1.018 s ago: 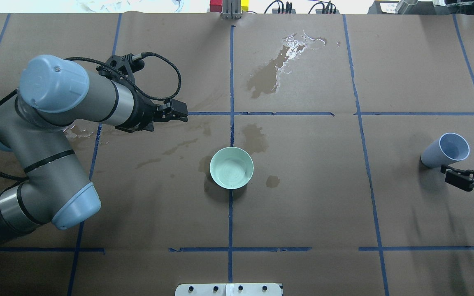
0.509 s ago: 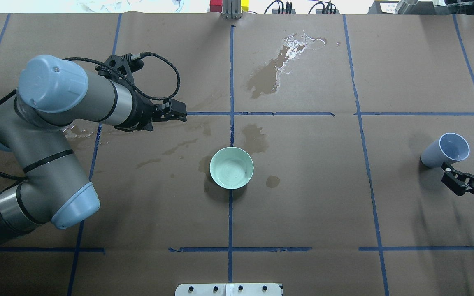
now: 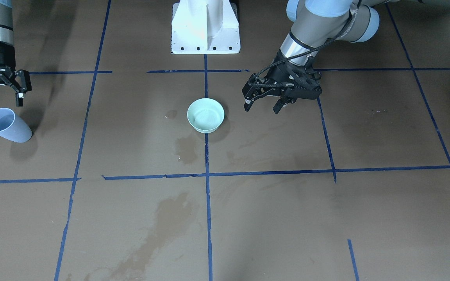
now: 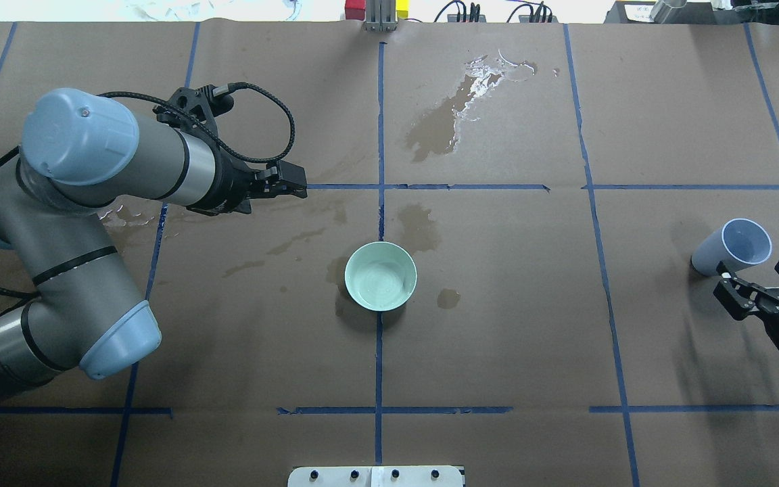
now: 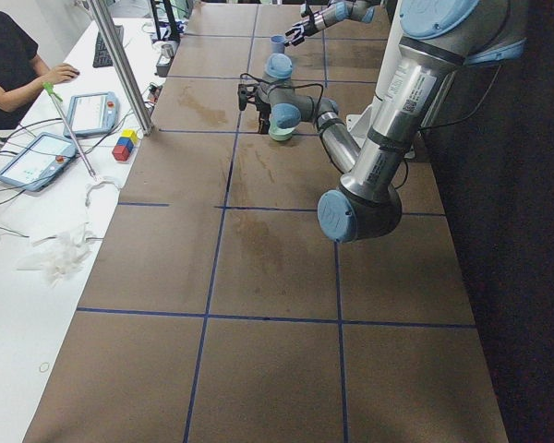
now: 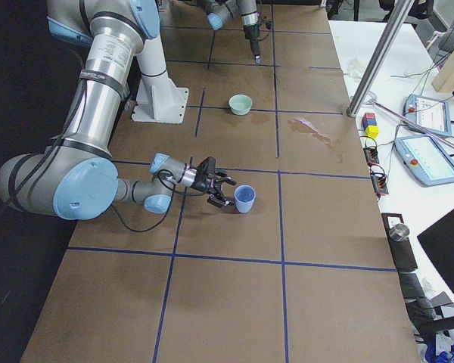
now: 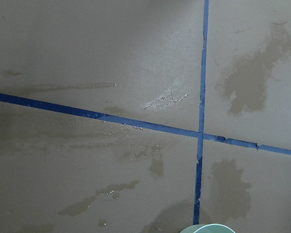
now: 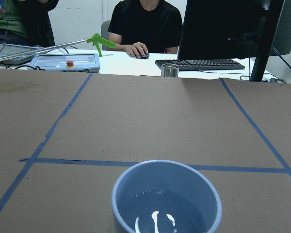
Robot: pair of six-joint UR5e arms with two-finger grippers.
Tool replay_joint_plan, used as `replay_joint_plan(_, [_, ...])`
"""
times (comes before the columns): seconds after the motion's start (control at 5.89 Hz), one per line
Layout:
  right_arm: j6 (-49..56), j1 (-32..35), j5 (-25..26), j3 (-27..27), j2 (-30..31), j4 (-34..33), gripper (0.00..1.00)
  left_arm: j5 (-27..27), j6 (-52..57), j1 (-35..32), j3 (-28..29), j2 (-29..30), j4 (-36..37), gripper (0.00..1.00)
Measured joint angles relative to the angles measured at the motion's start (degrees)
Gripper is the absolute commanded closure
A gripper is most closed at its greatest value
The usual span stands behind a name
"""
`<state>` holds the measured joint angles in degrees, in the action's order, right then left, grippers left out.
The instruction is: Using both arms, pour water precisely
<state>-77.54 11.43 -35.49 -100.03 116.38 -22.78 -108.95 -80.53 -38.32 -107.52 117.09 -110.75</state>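
Observation:
The right gripper picks up the cup upright by its outer side (image 3: 18,129) next, since water glints in the bottom of the open cup.
A pale blue cup (image 4: 734,245) stands upright at the table's right end; it also shows in the front view (image 3: 4,125) and fills the bottom of the right wrist view (image 8: 166,201). A little clear water (image 8: 155,221) glints in its bottom. My right gripper (image 4: 758,287) is open just on the near side of the cup, not touching it; it also shows in the front view (image 3: 0,99). A pale green bowl (image 4: 381,276) sits at the table's middle. My left gripper (image 3: 261,109) is open and empty, hovering left of and beyond the bowl (image 3: 205,115).
Wet stains (image 4: 447,115) mark the brown paper beyond and around the bowl. Blue tape lines (image 4: 379,135) grid the table. The white pedestal (image 3: 205,27) stands at the robot's side. Operators, tablets and a keyboard (image 8: 199,64) lie past the far edge.
My right wrist has turned, so its open fingers now show spread beside the cup's rim, and it shifted slightly left. My left arm rose a little.

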Motion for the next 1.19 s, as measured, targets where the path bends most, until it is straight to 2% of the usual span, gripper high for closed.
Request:
replay_joint_plan(0.34, [-0.30, -0.30, 3.19, 3.92, -2.81, 0.10, 0.01, 0.13, -0.06, 0.00, -0.57, -0.01, 0.01, 0.00])
replay_joint_plan(1.19, [0.62, -0.36, 5.10, 9.94, -6.79, 1.95, 0.01, 0.23, -0.09, -0.18, -1.44, 0.00, 0.09, 0.00])
